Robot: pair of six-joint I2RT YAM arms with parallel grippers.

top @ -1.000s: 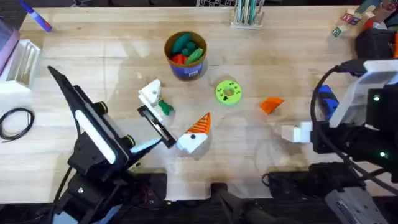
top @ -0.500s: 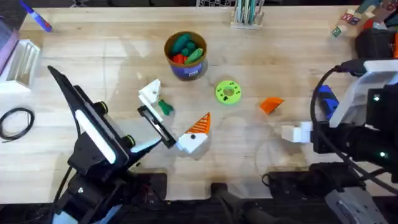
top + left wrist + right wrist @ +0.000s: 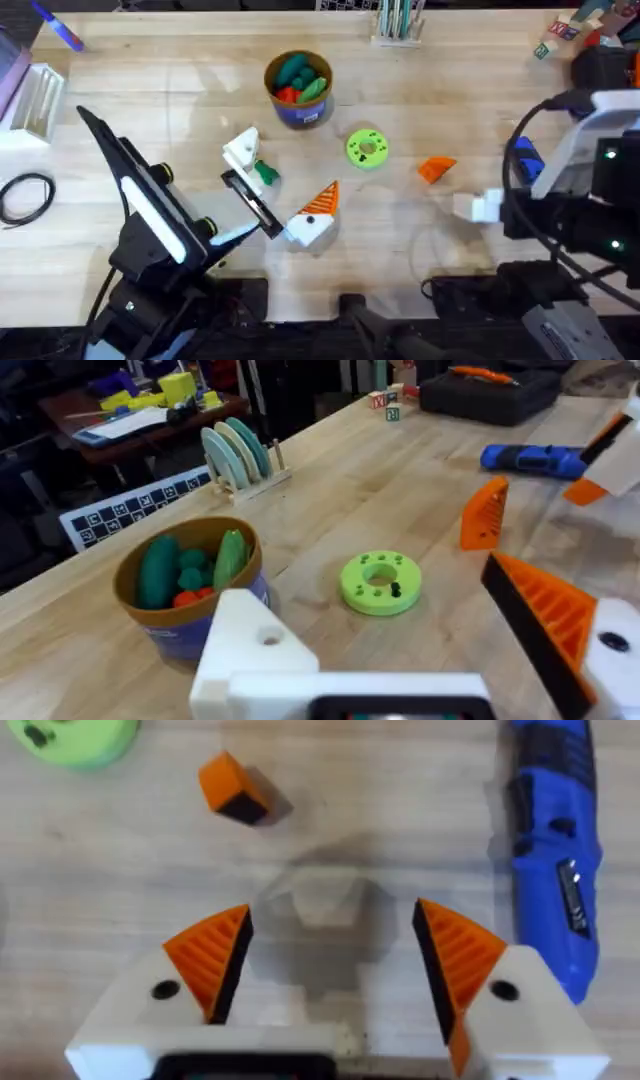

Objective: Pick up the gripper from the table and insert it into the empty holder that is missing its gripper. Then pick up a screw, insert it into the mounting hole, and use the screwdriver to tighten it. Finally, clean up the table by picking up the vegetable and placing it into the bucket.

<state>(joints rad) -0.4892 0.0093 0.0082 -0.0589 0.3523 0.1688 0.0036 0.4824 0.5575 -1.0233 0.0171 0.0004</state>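
Next, my right gripper grabs the orange wedge by its pointed end (image 3: 449,162), leaving its wide base free to go into the empty white holder (image 3: 241,150).
The loose orange gripper (image 3: 436,168) (image 3: 232,788) (image 3: 485,512) lies on the table right of centre. My right gripper (image 3: 478,208) (image 3: 335,960) hovers just near of it, open and with nothing in it. The blue screwdriver (image 3: 527,160) (image 3: 560,850) lies beside it to the right. My left gripper (image 3: 274,190) (image 3: 400,640) is spread open. Its far side is the white holder (image 3: 240,150) (image 3: 255,650) with a dark hole and no orange wedge. The small green vegetable (image 3: 265,172) lies between its jaws. The blue bucket (image 3: 298,112) (image 3: 185,635) stands behind, holding toy vegetables.
A lime-green disc (image 3: 367,148) (image 3: 380,582) sits between the bucket and the orange piece, with a small dark item on it. A dish rack (image 3: 398,25) stands at the back, and a white box (image 3: 30,100) and a black cable (image 3: 25,195) lie at the left.
My right gripper has shifted slightly to the right and away from the front edge. The left arm and the table objects have not moved.
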